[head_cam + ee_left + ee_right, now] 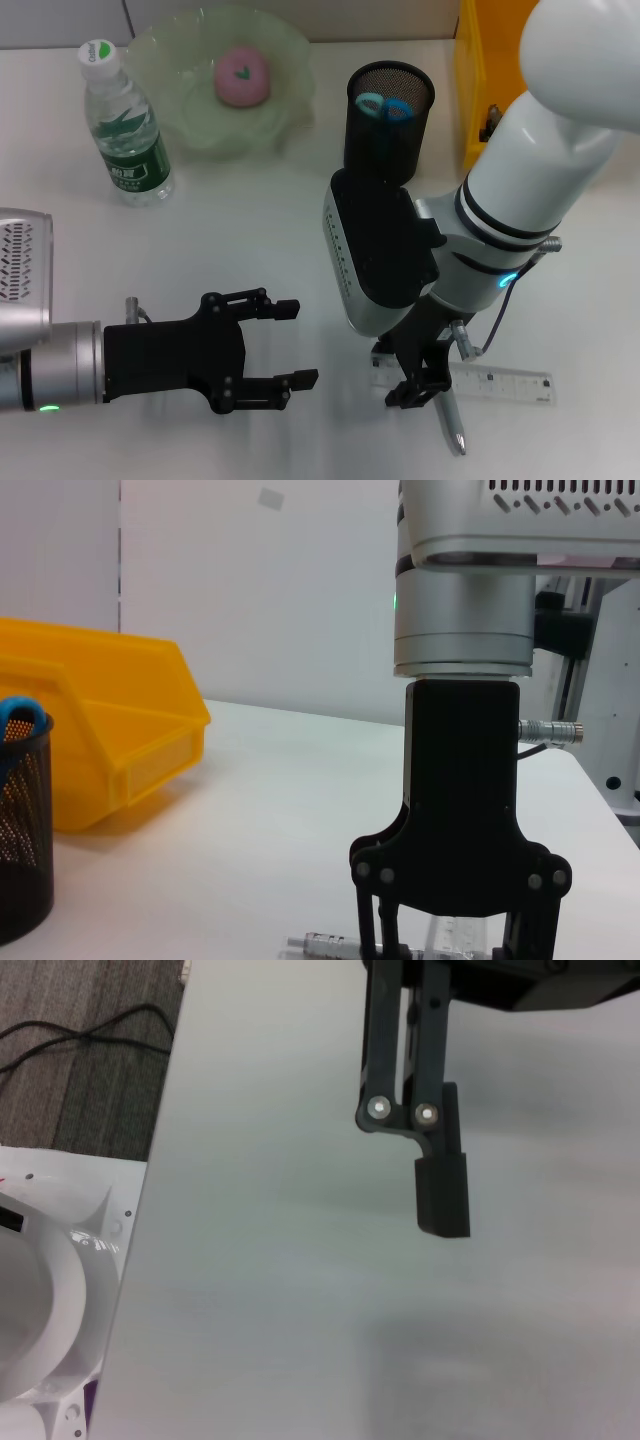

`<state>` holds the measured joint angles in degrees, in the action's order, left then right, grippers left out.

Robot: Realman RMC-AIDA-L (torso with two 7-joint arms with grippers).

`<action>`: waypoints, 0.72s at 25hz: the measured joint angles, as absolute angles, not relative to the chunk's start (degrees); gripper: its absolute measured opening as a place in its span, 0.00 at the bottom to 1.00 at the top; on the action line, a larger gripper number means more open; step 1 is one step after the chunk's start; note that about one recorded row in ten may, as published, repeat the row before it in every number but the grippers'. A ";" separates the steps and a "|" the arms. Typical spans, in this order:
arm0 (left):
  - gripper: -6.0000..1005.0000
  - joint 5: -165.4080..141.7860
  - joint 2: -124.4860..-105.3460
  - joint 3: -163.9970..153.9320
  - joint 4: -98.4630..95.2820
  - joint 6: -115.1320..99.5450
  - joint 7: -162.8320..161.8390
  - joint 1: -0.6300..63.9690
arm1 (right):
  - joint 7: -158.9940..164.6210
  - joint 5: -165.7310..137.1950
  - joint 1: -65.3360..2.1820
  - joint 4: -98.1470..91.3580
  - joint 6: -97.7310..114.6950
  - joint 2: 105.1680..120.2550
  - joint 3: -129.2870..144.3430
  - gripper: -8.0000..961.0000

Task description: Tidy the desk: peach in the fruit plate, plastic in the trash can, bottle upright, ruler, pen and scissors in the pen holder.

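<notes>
Fingers reach down along both long edges of the clear ruler point(505, 381), beside the pen point(451, 420). It is now time to close my right gripper, which would catch the ruler.
My right gripper point(412, 375) is open and low over the left end of the clear ruler point(505, 381). A silver pen point(452, 412) lies across the ruler right beside its fingers. The left wrist view shows this gripper point(450, 930) from the side, with the pen point(325, 943) at its foot. My left gripper point(292, 345) is open and empty, hovering to the left. The black mesh pen holder point(390, 120) holds blue-handled scissors point(385, 104). The pink peach point(242, 77) sits in the green plate point(180, 110). The water bottle point(125, 125) stands upright. Some plastic shows.
A yellow bin point(478, 90) stands at the back right behind the pen holder; it also shows in the left wrist view point(110, 730). The right wrist view shows a black gripper finger point(442, 1185) over the bare table and the table's edge point(160, 1160).
</notes>
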<state>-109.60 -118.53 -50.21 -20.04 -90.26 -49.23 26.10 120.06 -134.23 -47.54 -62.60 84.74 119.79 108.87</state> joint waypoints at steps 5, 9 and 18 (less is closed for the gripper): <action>0.78 -109.60 -118.55 -50.13 -20.04 -90.26 -49.24 26.11 | 120.07 -134.38 -47.54 -62.74 84.72 119.79 108.62 0.54; 0.78 -109.60 -118.56 -50.10 -20.04 -90.25 -49.28 26.10 | 120.08 -134.52 -47.47 -62.84 84.76 119.79 108.58 0.44; 0.78 -109.60 -118.57 -50.09 -20.04 -90.26 -49.63 26.17 | 120.11 -134.54 -47.45 -64.07 86.56 119.63 107.71 0.41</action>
<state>-109.60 -118.57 -50.09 -20.04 -90.26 -49.62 26.17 120.11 -134.54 -47.45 -64.07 86.56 119.63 107.71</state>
